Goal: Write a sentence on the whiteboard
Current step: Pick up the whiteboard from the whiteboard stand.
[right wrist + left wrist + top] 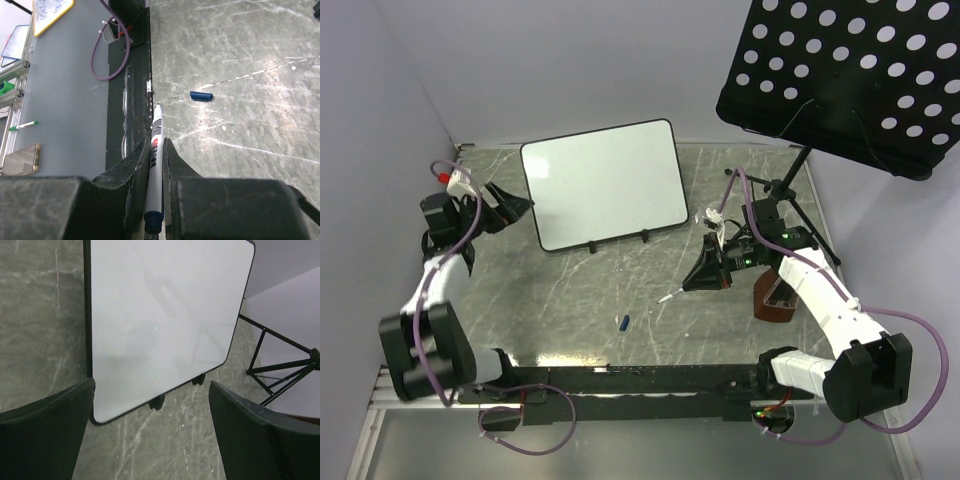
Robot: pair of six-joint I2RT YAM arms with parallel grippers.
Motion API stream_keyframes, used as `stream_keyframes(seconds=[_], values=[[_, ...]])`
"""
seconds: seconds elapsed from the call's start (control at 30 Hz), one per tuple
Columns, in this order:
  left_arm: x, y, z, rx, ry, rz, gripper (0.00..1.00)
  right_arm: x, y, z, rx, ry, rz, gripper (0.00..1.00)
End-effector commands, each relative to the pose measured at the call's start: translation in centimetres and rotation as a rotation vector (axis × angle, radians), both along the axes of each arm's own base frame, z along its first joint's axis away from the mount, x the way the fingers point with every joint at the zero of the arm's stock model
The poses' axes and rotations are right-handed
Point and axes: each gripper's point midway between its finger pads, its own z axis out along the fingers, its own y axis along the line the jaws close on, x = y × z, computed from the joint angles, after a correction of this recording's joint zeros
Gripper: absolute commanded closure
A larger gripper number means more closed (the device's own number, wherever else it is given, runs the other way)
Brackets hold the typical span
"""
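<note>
My left gripper grabs the whiteboard by its side edge nearest my left gripper next, so its blank side stays free for the marker [156, 150] to write on.
The whiteboard [603, 185] stands tilted on two small black feet at the back middle of the table. Its face is blank, and no sentence shows on it. My left gripper [515, 205] hangs open just left of the board's lower left corner. In the left wrist view the whiteboard [160, 325] fills the top, and the left gripper [150, 440] holds nothing between its wide-apart fingers [45, 435]. My right gripper [705, 278] is shut on an uncapped white marker [156, 150], whose tip [667, 297] points towards the front left, low over the table.
The marker's blue cap [624, 322] lies on the table in front of the marker tip. A black perforated music-stand panel [845, 75] overhangs the back right, with its tripod legs [280, 370] beside the board. A brown object [775, 300] sits by the right arm.
</note>
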Motion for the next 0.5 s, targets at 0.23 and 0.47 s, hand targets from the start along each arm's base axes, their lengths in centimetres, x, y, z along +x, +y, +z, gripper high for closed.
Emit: stream_keyframes(seconds=[0.23, 0.47], values=[[7.0, 2.7, -2.4, -0.007, -0.158, -0.211, 0.03, 0.0, 0.2, 1.3, 0.045, -0.061, 0.023, 1.0], [8.3, 0.7, -6.0, -0.09, -0.151, -0.364, 0.04, 0.3, 0.2, 0.9, 0.036, -0.044, 0.024, 1.0]])
